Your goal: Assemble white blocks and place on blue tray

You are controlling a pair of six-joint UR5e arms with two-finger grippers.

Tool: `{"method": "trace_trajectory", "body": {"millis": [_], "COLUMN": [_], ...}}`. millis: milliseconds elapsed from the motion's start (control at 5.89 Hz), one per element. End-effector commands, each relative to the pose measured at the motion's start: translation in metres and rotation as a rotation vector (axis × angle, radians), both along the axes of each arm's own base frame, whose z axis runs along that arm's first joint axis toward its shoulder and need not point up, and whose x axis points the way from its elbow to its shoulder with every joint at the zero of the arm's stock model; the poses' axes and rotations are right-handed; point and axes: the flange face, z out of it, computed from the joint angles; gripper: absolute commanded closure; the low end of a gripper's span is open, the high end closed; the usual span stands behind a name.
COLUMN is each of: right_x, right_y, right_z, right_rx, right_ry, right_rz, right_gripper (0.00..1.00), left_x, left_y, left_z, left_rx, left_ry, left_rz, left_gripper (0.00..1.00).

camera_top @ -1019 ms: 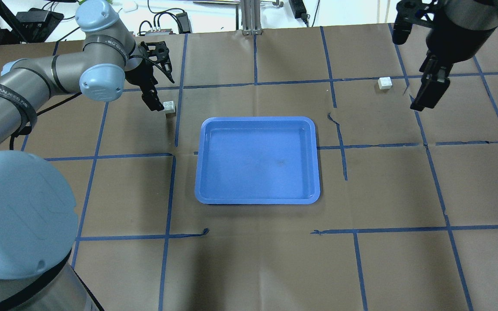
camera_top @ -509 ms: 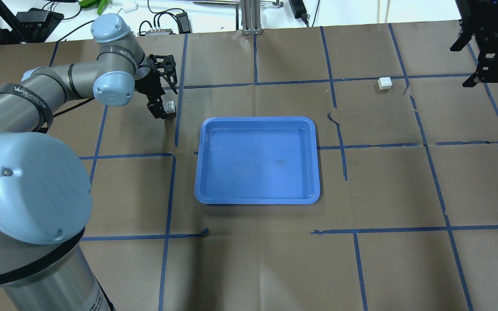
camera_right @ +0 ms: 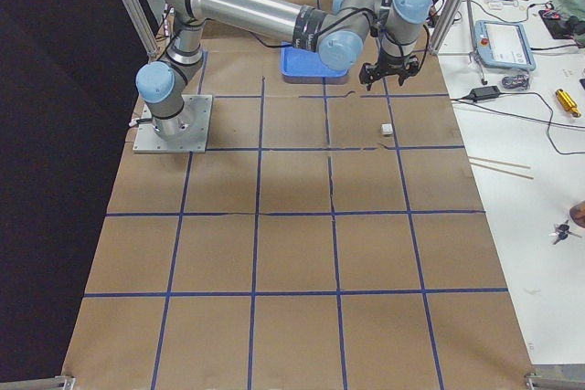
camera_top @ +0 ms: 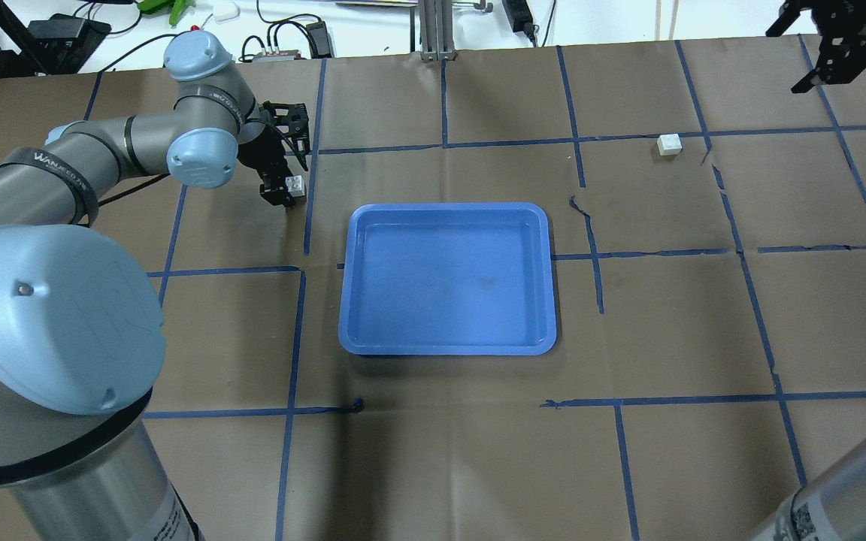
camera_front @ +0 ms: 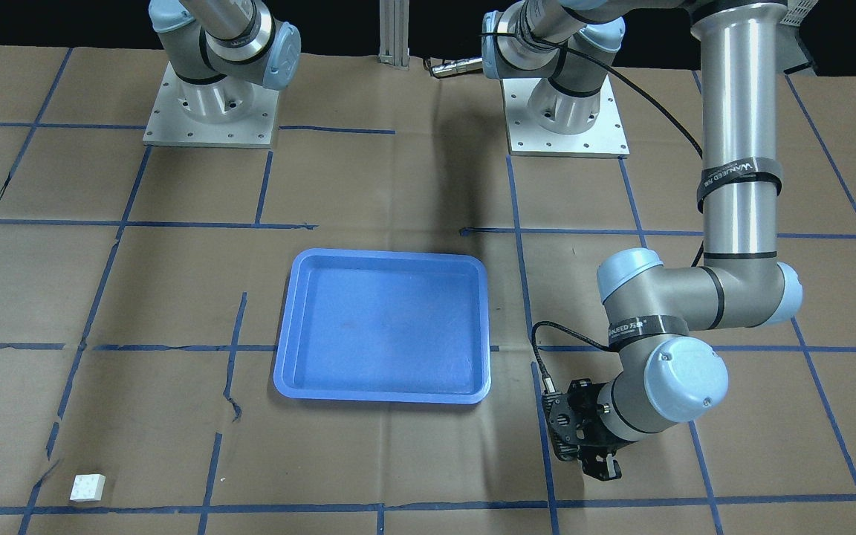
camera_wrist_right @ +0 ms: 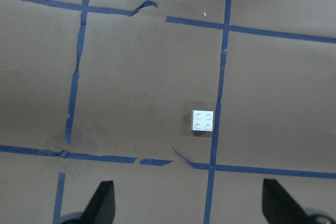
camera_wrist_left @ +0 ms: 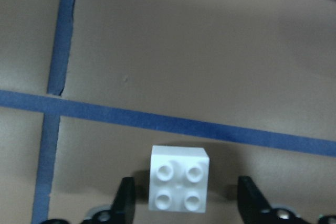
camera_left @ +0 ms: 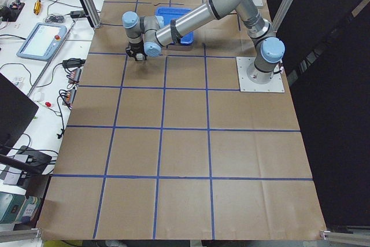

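My left gripper grabs the white block on the brown paper by its plain sides next, leaving its studs free for assembling.
One white block (camera_wrist_left: 178, 185) lies on the brown paper left of the blue tray (camera_top: 448, 207). My left gripper (camera_wrist_left: 184, 203) is open and low over it, one finger on each side with a gap to the block. The same block (camera_top: 296, 185) and left gripper (camera_top: 285, 191) show in the overhead view. The second white block (camera_top: 670, 144) lies at the far right, also in the right wrist view (camera_wrist_right: 203, 120). My right gripper (camera_wrist_right: 191, 203) is open and empty, high above and beside it, at the overhead view's top right (camera_top: 828, 56).
The tray (camera_front: 383, 254) is empty, in the middle of the table. The paper is marked with blue tape lines and has small tears near the right block. Cables, a pendant and tools lie on the white benches beyond the table ends.
My left gripper has moved in and down so that its fingers stand on both sides of the left block. My right gripper has moved slightly down and away to the far right corner.
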Motion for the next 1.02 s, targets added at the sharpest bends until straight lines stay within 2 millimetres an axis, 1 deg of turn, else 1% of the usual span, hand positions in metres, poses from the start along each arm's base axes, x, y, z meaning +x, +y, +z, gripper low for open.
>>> {"method": "trace_trajectory", "body": {"millis": [0, 170, 340, 509, 679, 849], "right_x": [0.0, 0.001, -0.01, -0.023, -0.031, -0.03], "right_y": [-0.033, -0.045, -0.051, -0.058, -0.061, -0.057], "right_z": [-0.067, -0.107, -0.145, -0.179, -0.21, -0.234], "right_rx": [0.034, 0.065, 0.091, 0.092, 0.108, 0.136], "right_ry": [-0.152, -0.23, -0.283, -0.287, -0.305, -0.33], "right_rz": [-0.006, -0.015, -0.039, -0.051, -0.063, -0.069], "right_gripper": [0.0, 0.0, 0.0, 0.0, 0.0, 0.0], "left_x": [0.0, -0.015, -0.054, -0.099, -0.138, -0.158], "left_y": [-0.001, 0.014, 0.035, 0.059, 0.082, 0.113], "left_z": [0.023, 0.045, 0.076, 0.101, 0.105, 0.078], "left_rx": [-0.018, 0.016, 0.033, 0.052, 0.067, 0.129], "left_ry": [-0.004, -0.001, -0.006, -0.01, -0.014, -0.014], "left_rz": [-0.012, -0.012, -0.039, -0.044, -0.04, 0.007], "left_gripper": [0.82, 0.84, 0.86, 0.87, 0.87, 0.87]}}
